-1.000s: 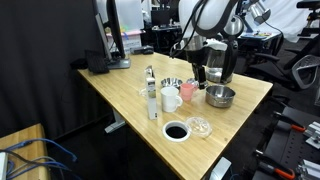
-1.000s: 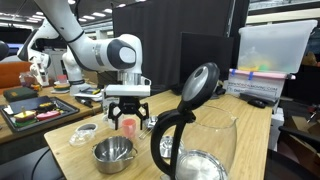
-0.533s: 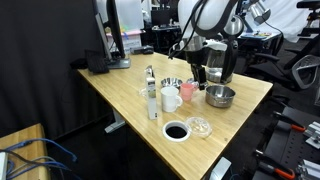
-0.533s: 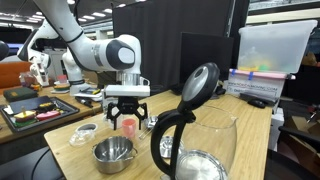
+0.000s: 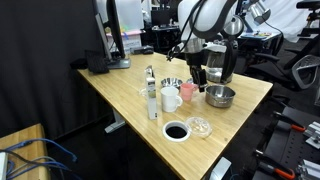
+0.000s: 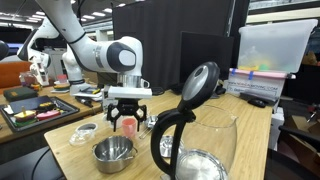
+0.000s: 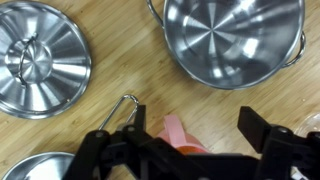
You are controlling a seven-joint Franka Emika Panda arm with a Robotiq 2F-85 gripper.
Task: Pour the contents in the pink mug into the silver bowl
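I would leave the pink mug on the tabletop if I lifted my gripper now, because my fingers are wide apart around its handle [image 5: 194,90] [image 7: 175,130].
The pink mug [image 5: 187,91] stands on the wooden table between the white mug and the silver bowl [image 5: 221,97]. It also shows in an exterior view [image 6: 127,125] and in the wrist view [image 7: 176,130], handle pointing up-left. My gripper [image 5: 196,76] hangs just over the pink mug with its fingers open on either side and holds nothing; it also shows in an exterior view [image 6: 125,113] and in the wrist view [image 7: 192,128]. The silver bowl [image 6: 113,153] looks empty in the wrist view [image 7: 232,40], just beyond the mug.
A white mug [image 5: 171,99], a smaller steel bowl [image 5: 172,84], a thin white box [image 5: 152,101], a glass dish [image 5: 199,126] and a black round dish [image 5: 176,131] stand nearby. A black kettle [image 6: 195,140] fills the foreground. A round steel piece [image 7: 40,60] lies left of the mug.
My gripper has sunk very slightly over the pink mug. The mugs and bowls have not moved.
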